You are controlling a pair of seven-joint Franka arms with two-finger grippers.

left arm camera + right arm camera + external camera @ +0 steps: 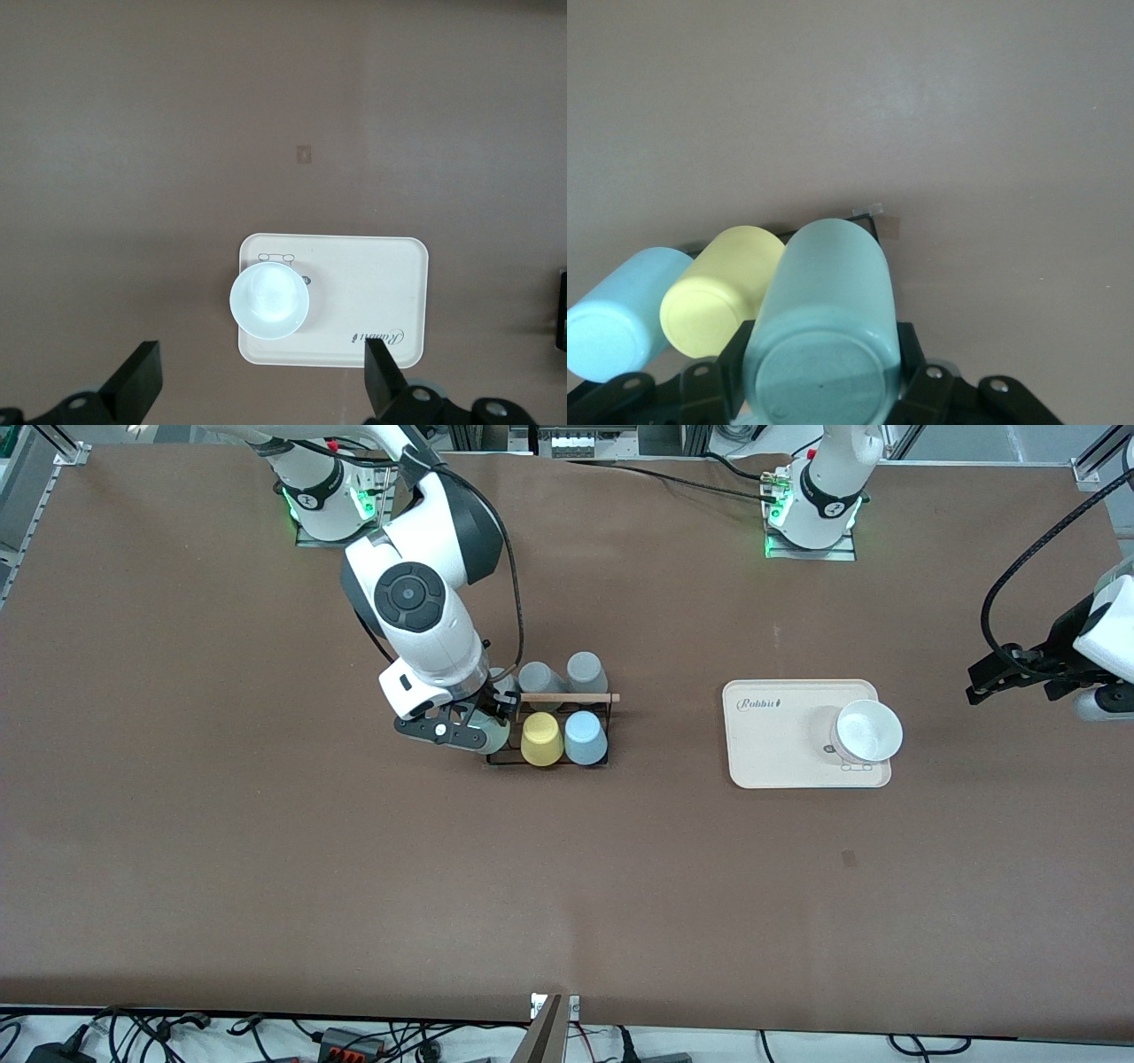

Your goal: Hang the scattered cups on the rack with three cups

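The mint cup's base [819,376] is above the yellow cup's [713,292] in the wrist view, so my right gripper should keep holding the mint cup and lower it about 7 cm first, then let go.
My right gripper [483,731] is shut on the pale mint green cup [496,737], at the end of the black wire rack [549,764] toward the right arm's base. In the right wrist view this cup [824,301] sits between the fingers [726,363], bottom toward the camera, beside the yellow cup [718,292]. The light blue cup [585,737] hangs on the rack on the yellow cup's [541,739] outer side. The mint cup hides its own peg. My left gripper [979,686] waits open and empty above the table near the tray.
Three grey cups [537,680] [586,671] sit on the rack's row nearer the bases, under the wooden rod [567,698]. A cream tray [780,753] with a white bowl [868,731] lies toward the left arm's end, also in the left wrist view [372,292].
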